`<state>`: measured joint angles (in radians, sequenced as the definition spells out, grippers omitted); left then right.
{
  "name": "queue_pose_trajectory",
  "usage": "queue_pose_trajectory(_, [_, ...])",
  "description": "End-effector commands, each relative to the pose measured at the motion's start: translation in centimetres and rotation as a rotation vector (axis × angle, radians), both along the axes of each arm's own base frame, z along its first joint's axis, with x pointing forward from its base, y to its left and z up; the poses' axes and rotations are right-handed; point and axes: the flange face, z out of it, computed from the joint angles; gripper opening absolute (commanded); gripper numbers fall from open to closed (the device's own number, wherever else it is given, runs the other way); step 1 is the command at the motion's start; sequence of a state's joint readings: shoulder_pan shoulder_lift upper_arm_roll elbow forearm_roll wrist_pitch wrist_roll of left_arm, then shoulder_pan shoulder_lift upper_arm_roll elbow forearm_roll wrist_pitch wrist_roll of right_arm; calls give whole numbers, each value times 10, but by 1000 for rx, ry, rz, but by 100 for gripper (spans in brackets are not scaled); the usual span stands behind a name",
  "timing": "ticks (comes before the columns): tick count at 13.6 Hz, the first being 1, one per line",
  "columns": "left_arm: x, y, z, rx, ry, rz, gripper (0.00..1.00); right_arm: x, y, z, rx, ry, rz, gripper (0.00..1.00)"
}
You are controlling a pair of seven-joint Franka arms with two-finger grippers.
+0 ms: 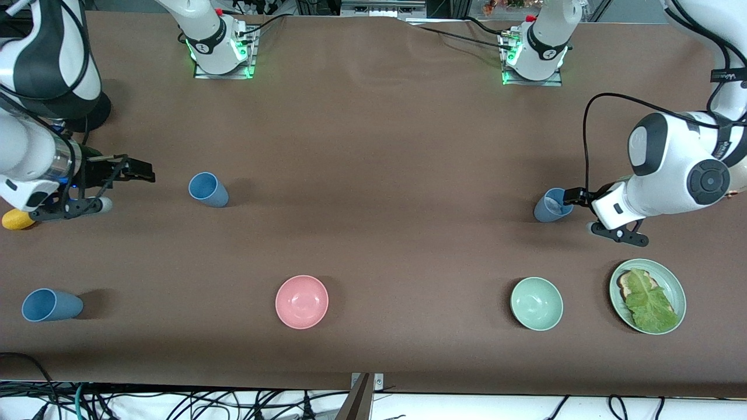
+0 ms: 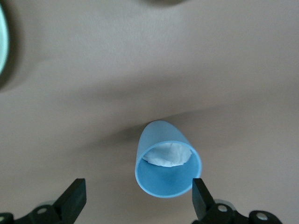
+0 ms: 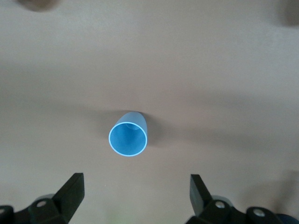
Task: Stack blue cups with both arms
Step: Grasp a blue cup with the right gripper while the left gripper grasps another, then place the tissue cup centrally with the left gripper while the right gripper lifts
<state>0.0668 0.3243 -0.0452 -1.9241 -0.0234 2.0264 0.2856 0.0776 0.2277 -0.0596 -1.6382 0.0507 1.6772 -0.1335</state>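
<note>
The robot's right gripper should next stack the second blue cup into the cup with the white wad (image 1: 551,206), so it should pick up the second blue cup by its rim (image 1: 192,195).
Three blue cups stand upright on the brown table. One blue cup (image 1: 551,205) toward the left arm's end holds a crumpled white wad; my left gripper (image 1: 571,198) is open right beside it. In the left wrist view this cup (image 2: 168,161) sits off-centre between the open left gripper's (image 2: 138,200) fingers, close to one fingertip (image 2: 201,196). A second cup (image 1: 208,189) stands toward the right arm's end; my right gripper (image 1: 142,173) is open and apart from it. The right wrist view shows that cup (image 3: 128,136) well ahead of the right gripper (image 3: 135,192). A third cup (image 1: 51,305) stands nearer the front camera.
A pink bowl (image 1: 302,301), a pale green bowl (image 1: 536,303) and a green plate (image 1: 676,286) with bread and lettuce lie along the table's near side. A yellow object (image 1: 16,220) lies under the right arm's wrist. The plate's rim (image 2: 2,46) shows in the left wrist view.
</note>
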Motion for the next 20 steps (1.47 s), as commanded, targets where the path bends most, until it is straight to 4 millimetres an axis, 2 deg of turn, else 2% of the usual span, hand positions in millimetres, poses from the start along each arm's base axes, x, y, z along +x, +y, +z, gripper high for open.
queue_pose_trajectory(1, [-18,5,-25,-10,-17,-27,97,-6,0,-24,12,-23,9,100])
queue_pose_trajectory(2, [-20,5,-36,-10,-18,-32,82,-7,0,-38,10,-32,9,100])
queue_pose_trajectory(3, [-19,5,-51,-11,-8,-30,61,-8,0,-51,9,-43,6,100])
queue_pose_trajectory(4, [-19,5,-56,-12,-2,-30,40,-8,0,-67,7,-54,6,100])
queue_pose_trajectory(5, [-19,5,-56,-13,-2,-30,9,-7,0,-81,5,-63,4,100])
queue_pose_trajectory(6, [-19,5,-58,-13,1,-30,0,-7,0,-96,4,-62,4,100])
queue_pose_trajectory(8, [-18,3,-69,-17,21,-29,0,-5,3,-122,0,-57,5,100])
queue_pose_trajectory(9, [-16,3,-67,-17,20,-29,0,-9,3,-134,-1,-57,5,100])
queue_pose_trajectory(10, [-14,1,-64,-15,22,-23,0,-15,5,-144,-3,-58,-1,100])
queue_pose_trajectory(12, [-2,-13,-42,-26,9,-34,0,-27,9,-156,0,-46,-2,100])
queue_pose_trajectory(14, [15,-54,-9,-44,-7,-48,0,-35,8,-167,-1,-44,-3,100])
queue_pose_trajectory(15, [18,-83,6,-42,2,-13,0,-42,8,-176,0,-39,-8,100])
queue_pose_trajectory(16, [16,-121,16,-41,9,24,0,-50,7,-182,0,-44,-8,100])
queue_pose_trajectory(18, [-3,-206,18,-22,33,92,0,-61,6,-192,-2,-61,-10,100])
queue_pose_trajectory(20, [-21,-265,2,4,57,114,0,-67,5,-200,-2,-70,-14,100])
